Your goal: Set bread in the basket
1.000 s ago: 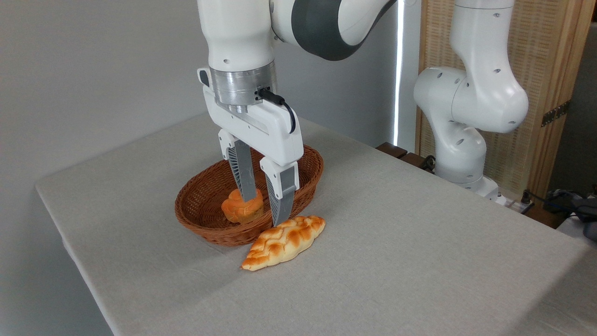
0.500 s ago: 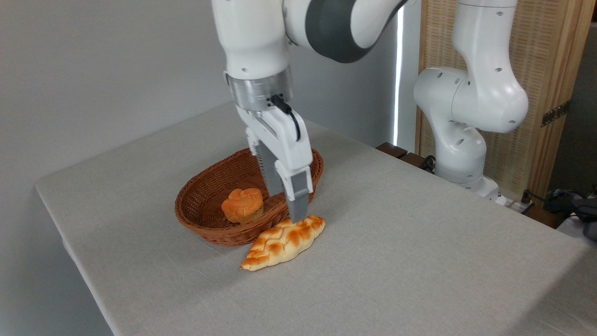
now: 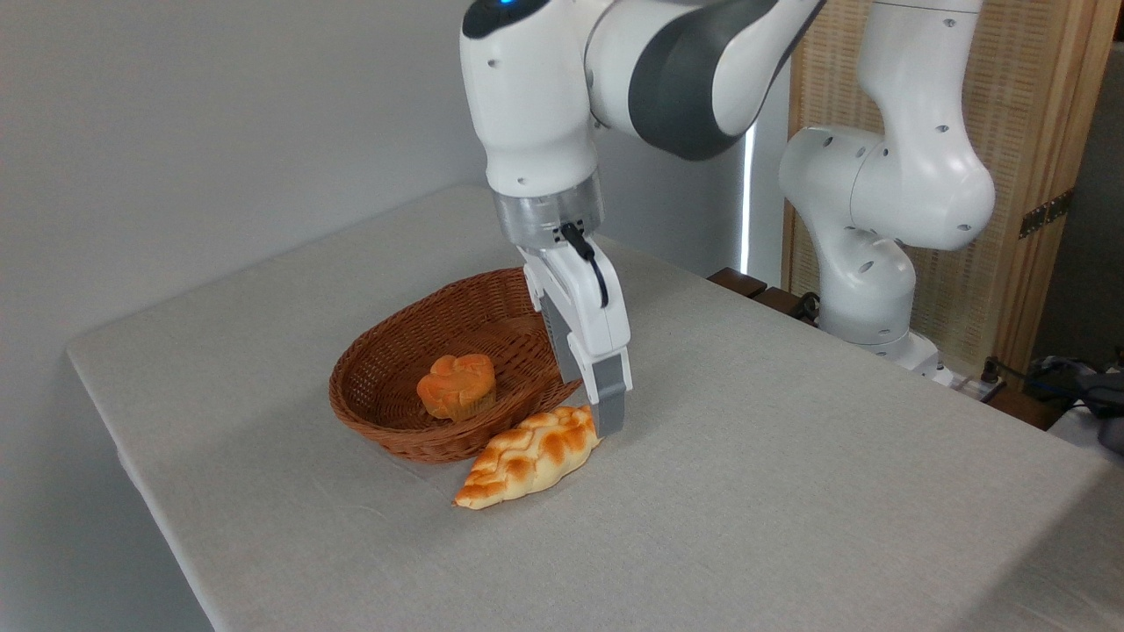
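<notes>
I need to grip the bread next with my gripper by its braided end [image 3: 570,430] beside the basket's rim. Then I can put it into the wicker basket.
The bread [image 3: 527,456], a braided golden loaf, lies on the table just in front of the basket [image 3: 378,412], touching its near rim. The reddish-brown wicker basket holds a small orange muffin-like bun [image 3: 455,386]. My gripper [image 3: 590,408] hovers above the loaf's right end, turned almost edge-on to the camera. It is open: the near finger [image 3: 610,408] hangs over the loaf's right tip, while the far finger [image 3: 560,338] hangs above the basket rim. The loaf rests on the cloth.
The grey cloth-covered table [image 3: 790,491] stretches to the right and front of the loaf. The arm's white base [image 3: 865,263] stands at the back right, beside a wooden screen [image 3: 1010,132]. The table's left edge [image 3: 114,439] lies near the basket.
My gripper moved right, out from over the basket, turned about its axis and came lower, but is still above the loaf's right end. The loaf and the bun have hardly moved.
</notes>
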Motion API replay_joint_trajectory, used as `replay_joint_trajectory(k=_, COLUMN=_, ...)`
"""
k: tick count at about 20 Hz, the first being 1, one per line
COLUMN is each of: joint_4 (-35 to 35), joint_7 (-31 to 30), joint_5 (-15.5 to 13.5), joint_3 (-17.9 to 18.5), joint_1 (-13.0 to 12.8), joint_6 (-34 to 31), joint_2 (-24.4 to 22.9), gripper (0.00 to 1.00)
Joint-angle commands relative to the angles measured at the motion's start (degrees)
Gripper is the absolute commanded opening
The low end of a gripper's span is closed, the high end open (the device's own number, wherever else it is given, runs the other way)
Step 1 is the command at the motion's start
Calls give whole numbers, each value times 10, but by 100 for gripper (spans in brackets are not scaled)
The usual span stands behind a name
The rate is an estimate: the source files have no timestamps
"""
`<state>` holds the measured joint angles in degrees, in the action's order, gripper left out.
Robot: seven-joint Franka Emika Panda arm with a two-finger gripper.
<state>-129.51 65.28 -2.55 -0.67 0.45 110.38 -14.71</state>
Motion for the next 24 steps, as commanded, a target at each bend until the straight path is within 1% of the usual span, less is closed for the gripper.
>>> replay_joint_trajectory(k=1, joint_4=-30, joint_7=50, joint_5=-2, joint_3=4, joint_1=0, joint_6=41, joint_2=-13, gripper=100)
replay_joint_trajectory(k=3, joint_4=-41, joint_7=112, joint_5=-2, joint_3=3, joint_1=0, joint_6=59, joint_2=-10, gripper=100)
replay_joint_trajectory(k=5, joint_4=-43, joint_7=170, joint_5=-2, joint_3=4, joint_1=0, joint_6=62, joint_2=-8, gripper=100)
replay_joint_trajectory(k=8, joint_4=-43, joint_7=226, joint_5=-2, joint_3=3, joint_1=0, joint_6=63, joint_2=-5, gripper=100)
replay_joint_trajectory(k=9, joint_4=-43, joint_7=233, joint_5=-2, joint_3=3, joint_1=0, joint_6=63, joint_2=-2, gripper=100)
replay_joint_trajectory(k=15, joint_4=-51, joint_7=231, joint_5=-4, joint_3=3, joint_1=-2, joint_6=63, joint_2=1, gripper=100)
replay_joint_trajectory(k=17, joint_4=-56, joint_7=232, joint_5=-4, joint_3=3, joint_1=-6, joint_6=63, joint_2=8, gripper=100)
replay_joint_trajectory(k=21, joint_4=-56, joint_7=231, joint_5=-7, joint_3=3, joint_1=-23, joint_6=65, joint_2=13, gripper=100)
replay_joint_trajectory(k=24, joint_4=-56, joint_7=227, joint_5=-11, joint_3=2, joint_1=-23, joint_6=67, joint_2=13, gripper=100)
